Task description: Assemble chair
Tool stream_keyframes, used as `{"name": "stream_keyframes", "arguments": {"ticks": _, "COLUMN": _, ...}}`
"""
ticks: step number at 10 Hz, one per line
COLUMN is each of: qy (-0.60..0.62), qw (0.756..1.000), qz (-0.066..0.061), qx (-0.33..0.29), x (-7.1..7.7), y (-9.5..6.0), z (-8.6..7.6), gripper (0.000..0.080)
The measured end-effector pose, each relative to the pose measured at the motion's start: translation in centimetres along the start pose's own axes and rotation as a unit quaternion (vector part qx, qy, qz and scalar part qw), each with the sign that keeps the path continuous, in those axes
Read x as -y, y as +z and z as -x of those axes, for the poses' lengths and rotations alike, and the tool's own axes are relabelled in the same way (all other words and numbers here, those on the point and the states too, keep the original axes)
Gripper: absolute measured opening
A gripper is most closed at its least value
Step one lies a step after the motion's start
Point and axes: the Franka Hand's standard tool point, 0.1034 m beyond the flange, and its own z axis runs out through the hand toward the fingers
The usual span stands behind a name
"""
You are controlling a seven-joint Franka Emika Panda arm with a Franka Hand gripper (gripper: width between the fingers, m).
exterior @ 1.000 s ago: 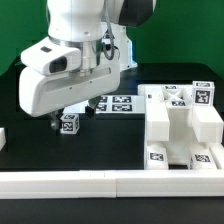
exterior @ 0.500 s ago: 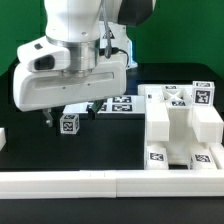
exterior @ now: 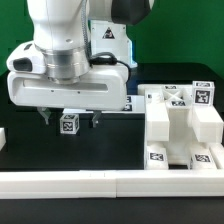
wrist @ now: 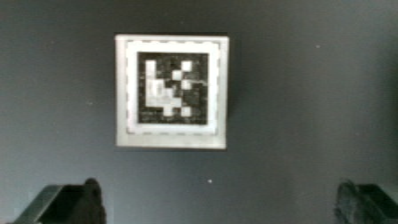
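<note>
The small tagged chair part is below my fingers, and dark table is between them in the wrist view. My gripper should go about 3 cm across, toward the tagged part, and about 2 cm lower before it closes, because it would miss now.
A small white chair part (exterior: 68,124) with a black-and-white tag lies on the black table at the exterior view's left. My gripper (exterior: 70,119) hangs open just above it and a little off to one side, not touching. In the wrist view the part (wrist: 173,92) shows as a white tagged rectangle, and my two dark fingertips (wrist: 71,202) stand wide apart with nothing between them. The large white seat block (exterior: 183,127) with several tags stands at the exterior view's right. The arm hides other parts behind it.
A long plain white border rail (exterior: 110,184) runs along the table's front edge. The marker board (exterior: 120,104) lies behind the gripper, mostly hidden by the arm. A white piece (exterior: 3,137) sits at the exterior view's far left edge.
The wrist has turned, so the gripper body now faces the camera squarely and both fingers are near the small tagged part, but not yet lined up with it. The part has not moved.
</note>
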Motion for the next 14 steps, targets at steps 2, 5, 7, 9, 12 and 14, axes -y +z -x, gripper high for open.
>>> {"name": "stream_keyframes", "arguments": {"ticks": 2, "qy": -0.011, "qw": 0.999, "qz": -0.007, "qx": 0.040, "x": -0.4, "y": -0.4, "z": 0.6, "gripper": 0.0649}}
{"name": "stream_keyframes", "arguments": {"ticks": 5, "qy": 0.001, "qw": 0.982, "qz": -0.024, "qx": 0.185, "x": -1.3, "y": -1.3, "z": 0.1, "gripper": 0.0649}}
{"name": "stream_keyframes", "arguments": {"ticks": 7, "qy": -0.001, "qw": 0.972, "qz": -0.024, "qx": 0.235, "x": -1.3, "y": -0.9, "z": -0.4, "gripper": 0.0649}}
{"name": "stream_keyframes", "arguments": {"ticks": 9, "qy": -0.001, "qw": 0.947, "qz": -0.029, "qx": 0.321, "x": -1.2, "y": -0.5, "z": 0.7, "gripper": 0.0649}}
{"name": "stream_keyframes", "arguments": {"ticks": 12, "qy": -0.003, "qw": 0.927, "qz": -0.026, "qx": 0.373, "x": -1.4, "y": 0.1, "z": -0.7, "gripper": 0.0649}}
{"name": "stream_keyframes", "arguments": {"ticks": 14, "qy": 0.001, "qw": 0.925, "qz": -0.027, "qx": 0.378, "x": -1.6, "y": 0.3, "z": -0.4, "gripper": 0.0649}}
